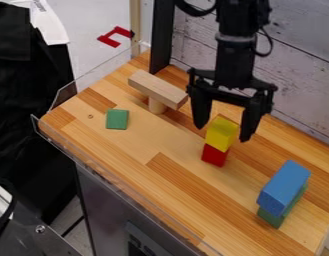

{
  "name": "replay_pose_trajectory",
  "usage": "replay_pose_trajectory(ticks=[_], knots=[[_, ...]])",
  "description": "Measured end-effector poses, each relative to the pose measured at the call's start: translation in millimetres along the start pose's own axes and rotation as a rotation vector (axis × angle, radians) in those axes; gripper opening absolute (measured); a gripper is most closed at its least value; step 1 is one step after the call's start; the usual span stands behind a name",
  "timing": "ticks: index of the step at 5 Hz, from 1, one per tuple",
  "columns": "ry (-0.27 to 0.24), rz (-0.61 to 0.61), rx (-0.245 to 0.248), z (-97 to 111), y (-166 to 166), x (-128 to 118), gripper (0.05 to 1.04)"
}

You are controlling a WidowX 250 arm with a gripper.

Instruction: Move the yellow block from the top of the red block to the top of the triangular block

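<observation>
The yellow block (221, 134) should come off the red block and go onto the triangular block, so my gripper next needs to grab it by its opposite sides.
The black gripper (223, 131) hangs down right of the top centre, open, one finger to each side of the yellow block (221, 134). The fingers do not touch the block. That yellow block rests on a red block (215, 155), which stands on the wooden table. No shape here reads clearly as a triangular block. A small green block (117, 119) lies at the left, its face looking roughly square.
Behind the green block, a plain wooden bar (158, 89) lies across an upright wooden cylinder (156, 105). At the lower right, a long blue block (284, 187) sits on a green block (270, 218). A clear guard (84, 87) borders the table (140, 145).
</observation>
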State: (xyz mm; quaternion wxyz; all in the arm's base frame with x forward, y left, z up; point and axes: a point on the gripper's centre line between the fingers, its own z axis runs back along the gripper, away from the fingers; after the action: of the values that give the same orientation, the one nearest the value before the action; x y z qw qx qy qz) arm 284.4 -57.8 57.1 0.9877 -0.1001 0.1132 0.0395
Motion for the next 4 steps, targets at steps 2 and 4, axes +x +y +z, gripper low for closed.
replay_pose_trajectory(ticks=[2, 4], knots=[[0.033, -0.034, -0.004, -12, -4, 2, 0.998], [0.030, 0.034, -0.008, -22, 1, 9, 0.998]])
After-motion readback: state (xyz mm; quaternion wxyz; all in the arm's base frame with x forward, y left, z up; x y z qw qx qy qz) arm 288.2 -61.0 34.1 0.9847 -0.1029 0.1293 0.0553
